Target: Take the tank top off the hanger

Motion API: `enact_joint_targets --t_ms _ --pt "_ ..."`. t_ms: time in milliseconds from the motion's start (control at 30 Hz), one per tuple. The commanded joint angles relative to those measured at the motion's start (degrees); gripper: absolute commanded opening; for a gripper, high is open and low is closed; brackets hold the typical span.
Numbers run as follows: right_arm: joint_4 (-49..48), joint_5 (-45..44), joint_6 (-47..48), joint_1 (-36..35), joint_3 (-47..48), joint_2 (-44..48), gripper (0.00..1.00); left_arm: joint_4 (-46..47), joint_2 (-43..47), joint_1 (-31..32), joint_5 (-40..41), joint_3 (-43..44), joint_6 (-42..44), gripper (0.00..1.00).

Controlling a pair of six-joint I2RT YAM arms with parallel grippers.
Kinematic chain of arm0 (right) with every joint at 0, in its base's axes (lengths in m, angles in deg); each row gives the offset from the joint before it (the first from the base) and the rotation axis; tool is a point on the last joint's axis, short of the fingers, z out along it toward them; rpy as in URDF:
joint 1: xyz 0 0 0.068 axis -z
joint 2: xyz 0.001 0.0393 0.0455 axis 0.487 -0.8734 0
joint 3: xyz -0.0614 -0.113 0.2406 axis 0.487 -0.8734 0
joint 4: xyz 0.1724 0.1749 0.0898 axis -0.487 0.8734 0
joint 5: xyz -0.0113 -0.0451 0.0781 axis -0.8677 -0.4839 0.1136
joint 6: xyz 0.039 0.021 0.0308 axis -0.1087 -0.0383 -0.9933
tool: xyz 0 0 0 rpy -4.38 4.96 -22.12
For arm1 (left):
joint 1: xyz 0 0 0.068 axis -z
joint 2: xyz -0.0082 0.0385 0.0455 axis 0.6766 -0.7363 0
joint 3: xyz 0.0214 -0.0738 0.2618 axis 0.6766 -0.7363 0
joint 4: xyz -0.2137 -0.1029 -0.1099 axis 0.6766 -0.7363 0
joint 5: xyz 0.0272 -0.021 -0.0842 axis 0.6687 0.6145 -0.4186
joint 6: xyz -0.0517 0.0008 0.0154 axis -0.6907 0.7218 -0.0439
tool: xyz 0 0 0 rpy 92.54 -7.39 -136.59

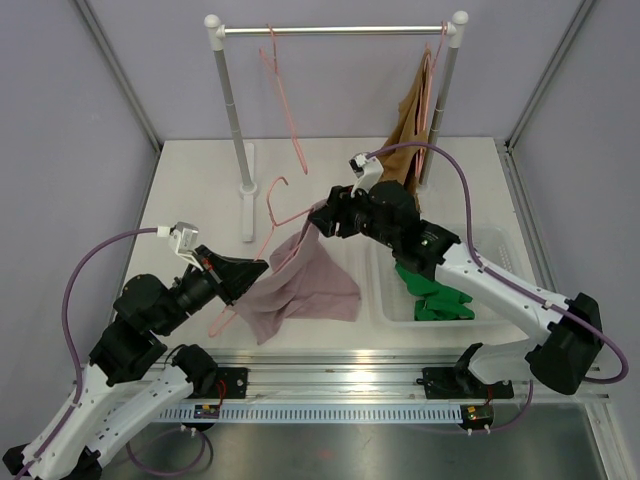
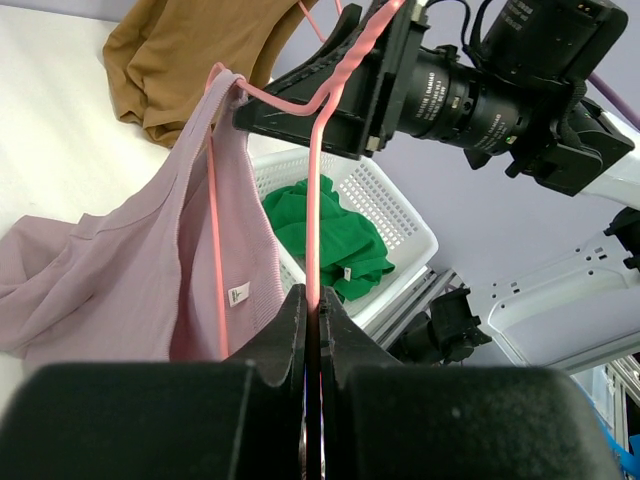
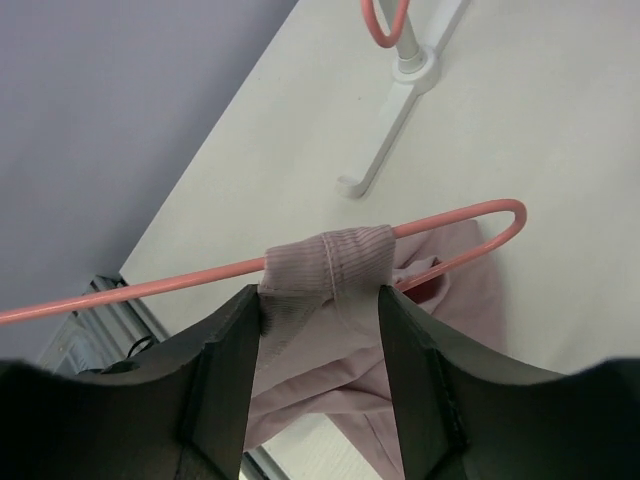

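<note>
The strap (image 3: 320, 292) would stay looped over the hanger if I lifted my right gripper now, because the gripper's fingers are apart on either side of the cloth.
The mauve tank top (image 1: 300, 290) hangs by one strap from a pink wire hanger (image 1: 268, 240), and its body rests crumpled on the table. My left gripper (image 1: 243, 275) is shut on the hanger's wire (image 2: 314, 250), with the tank top (image 2: 120, 280) beside it. My right gripper (image 1: 325, 215) is open at the hanger's upper end. In the right wrist view its fingers (image 3: 232, 345) stand on either side of the strap (image 3: 330, 262), which is looped over the hanger (image 3: 150, 288). Midway between the tips, the right gripper (image 3: 320, 305) has only cloth in it.
A white rack (image 1: 235, 110) with a metal rail stands at the back, with a second pink hanger (image 1: 283, 95) and a brown garment (image 1: 412, 115) on it. A white basket (image 1: 480, 245) holding a green garment (image 1: 432, 290) sits on the right. The rack's foot (image 3: 395, 95) lies nearby.
</note>
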Motion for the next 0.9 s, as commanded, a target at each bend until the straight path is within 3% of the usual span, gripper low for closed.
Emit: enact_joint_targets --t_ms 0,200,233,267,467,667,800,867 --pt "1.1 -5.2 3.2 -0.5 2.7 -1.8 0.55 3.5 0.4 0.2 -2.1 1.5 -0.5 0.0" --pt "2.5 -6.8 4.8 -0.5 4.4 -3.7 0.33 2.7 0.3 0.2 -1.9 2.2 -0.1 0.0" --pt "3.3 -7.3 5.2 -0.4 4.9 -3.8 0.09 2.3 0.3 0.2 -1.4 2.4 0.2 0.0" --pt "3.9 -8.6 5.6 -0.4 5.3 -3.9 0.0 1.8 0.2 0.2 -1.0 2.6 0.4 0.0" --pt "9.3 -19.0 8.2 0.6 7.0 -4.1 0.0 -4.9 -0.9 0.2 0.8 4.9 3.5 0.0" --pt "15.2 -28.2 10.2 5.1 10.4 -7.5 0.0 -4.3 -0.6 0.2 -9.0 3.8 4.8 0.0" --pt "15.9 -24.9 9.1 6.2 8.5 -6.0 0.0 -2.9 1.5 0.2 -8.6 3.7 3.9 0.0" --pt "14.9 -17.0 8.3 6.3 7.0 -3.1 0.0 -0.6 3.1 0.2 -7.7 3.7 3.7 0.0"
